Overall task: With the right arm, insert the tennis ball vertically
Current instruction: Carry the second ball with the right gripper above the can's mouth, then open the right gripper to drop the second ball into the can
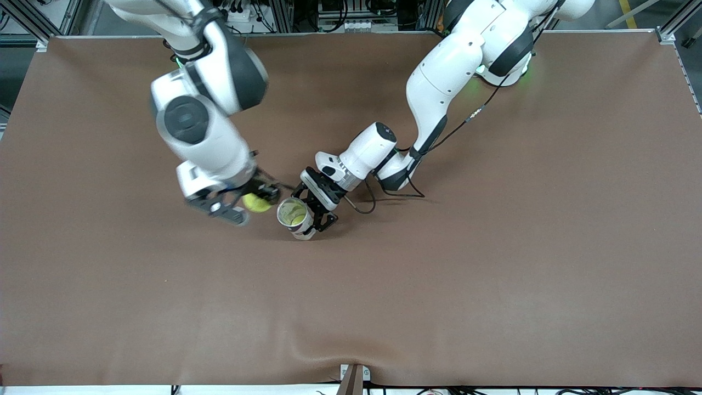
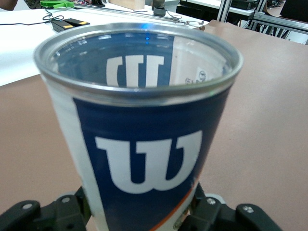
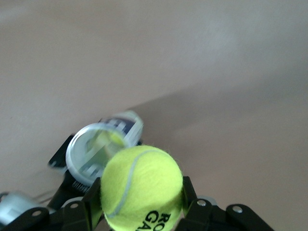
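Note:
The tennis ball is hanging short of the can's opening and would miss if the robot's right gripper opened now, so the right gripper needs to lower the ball about 5 cm and move it about 4 cm across, toward the can's opening, before letting go.
A yellow-green tennis ball sits between the fingers of my right gripper, which is shut on it. The ball hangs high over the table, well higher than the open mouth of a blue and white ball can. My left gripper is shut on the can's lower body, and its mouth faces up. Something yellow-green shows inside the can in the front and right wrist views.
A brown cloth covers the whole table. A black cable loops from the left wrist onto the cloth beside the can. A small bracket sits at the table edge nearest the front camera.

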You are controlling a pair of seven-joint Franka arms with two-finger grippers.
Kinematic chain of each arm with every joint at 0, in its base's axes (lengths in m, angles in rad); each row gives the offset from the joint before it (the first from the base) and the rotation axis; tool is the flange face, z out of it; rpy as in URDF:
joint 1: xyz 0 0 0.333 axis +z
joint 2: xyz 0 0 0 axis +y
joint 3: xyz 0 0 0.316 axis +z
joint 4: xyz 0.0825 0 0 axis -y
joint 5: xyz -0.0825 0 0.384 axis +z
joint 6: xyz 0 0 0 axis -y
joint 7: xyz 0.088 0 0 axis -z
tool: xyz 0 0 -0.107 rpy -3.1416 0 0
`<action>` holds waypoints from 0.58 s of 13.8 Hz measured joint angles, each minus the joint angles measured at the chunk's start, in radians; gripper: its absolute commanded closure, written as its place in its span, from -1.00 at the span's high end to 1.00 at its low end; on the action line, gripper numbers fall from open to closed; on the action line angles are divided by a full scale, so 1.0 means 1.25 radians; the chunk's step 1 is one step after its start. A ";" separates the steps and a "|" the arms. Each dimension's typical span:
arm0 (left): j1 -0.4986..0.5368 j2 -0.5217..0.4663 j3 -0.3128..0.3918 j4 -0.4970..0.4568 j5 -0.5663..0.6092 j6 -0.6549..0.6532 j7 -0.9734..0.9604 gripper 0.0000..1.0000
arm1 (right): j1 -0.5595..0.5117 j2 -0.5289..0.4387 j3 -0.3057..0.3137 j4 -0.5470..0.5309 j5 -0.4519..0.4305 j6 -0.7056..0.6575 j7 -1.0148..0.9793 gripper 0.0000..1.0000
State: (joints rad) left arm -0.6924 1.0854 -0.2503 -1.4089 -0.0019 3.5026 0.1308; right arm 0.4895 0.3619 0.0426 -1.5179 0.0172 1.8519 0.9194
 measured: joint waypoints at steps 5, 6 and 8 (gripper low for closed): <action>0.000 0.000 0.000 0.000 0.000 0.000 0.000 0.54 | 0.035 0.021 -0.009 -0.005 -0.002 0.054 0.072 -0.73; 0.000 0.000 0.000 0.000 0.000 0.000 0.000 0.54 | 0.035 0.029 -0.013 -0.007 -0.002 0.071 0.072 -0.73; 0.000 0.000 0.000 0.000 0.000 0.000 0.000 0.54 | 0.035 0.045 -0.017 -0.009 -0.002 0.106 0.072 -0.73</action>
State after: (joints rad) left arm -0.6924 1.0854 -0.2503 -1.4089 -0.0019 3.5026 0.1308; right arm 0.5330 0.4183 0.0218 -1.5286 0.0149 1.9848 1.0099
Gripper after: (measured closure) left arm 0.229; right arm 0.326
